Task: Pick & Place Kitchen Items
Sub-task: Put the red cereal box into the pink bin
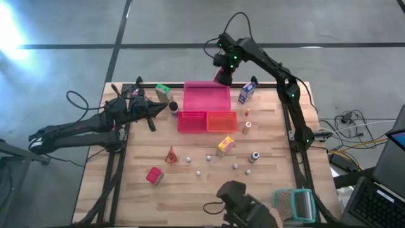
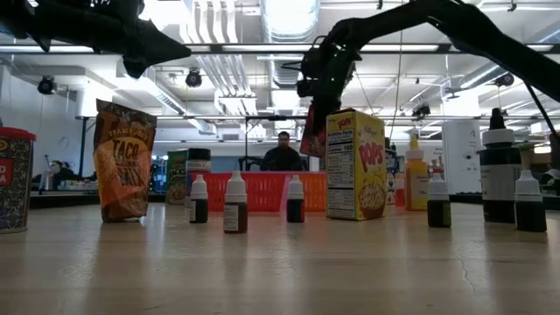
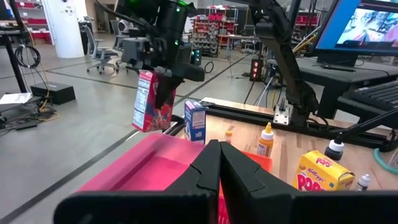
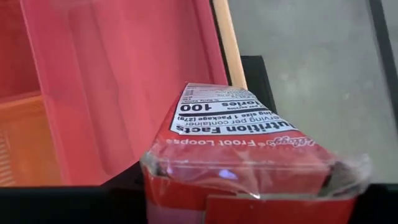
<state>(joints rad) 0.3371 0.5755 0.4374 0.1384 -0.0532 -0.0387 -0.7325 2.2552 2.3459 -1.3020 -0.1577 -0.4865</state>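
Observation:
My right gripper should lower the box before it opens, because the red box's lower end [image 4: 214, 90] is still high by the pink tray's edge [image 4: 214, 37].
A red Froot Loops cereal box [image 3: 152, 99] hangs in the air over the far right corner of the large pink tray [image 1: 206, 98], with my right gripper [image 1: 223, 71] shut on it. The right wrist view looks down the box [image 4: 242, 137] onto the tray [image 4: 112, 81]. In the low view the box [image 2: 312, 131] shows behind a yellow Pops box [image 2: 354, 164]. My left gripper [image 3: 219, 155] is shut and empty. It points level toward the pink tray from the table's left side [image 1: 166, 107]. My right gripper holds the cereal box by its upper end [image 3: 149, 76], pinched between its two fingers. The fingers come from above, slanting down. The box hangs below them, slightly tilted and lifted clear of the pink tray.
A blue carton [image 1: 247, 92] stands right of the pink tray, a green carton [image 1: 162, 90] left of it. A small red tray [image 1: 192, 120] and an orange tray [image 1: 221, 120] sit in front. Nearer lie a taco bag [image 1: 171, 154], a red can [image 1: 154, 175], small bottles and a teal mesh thing [image 1: 297, 204].

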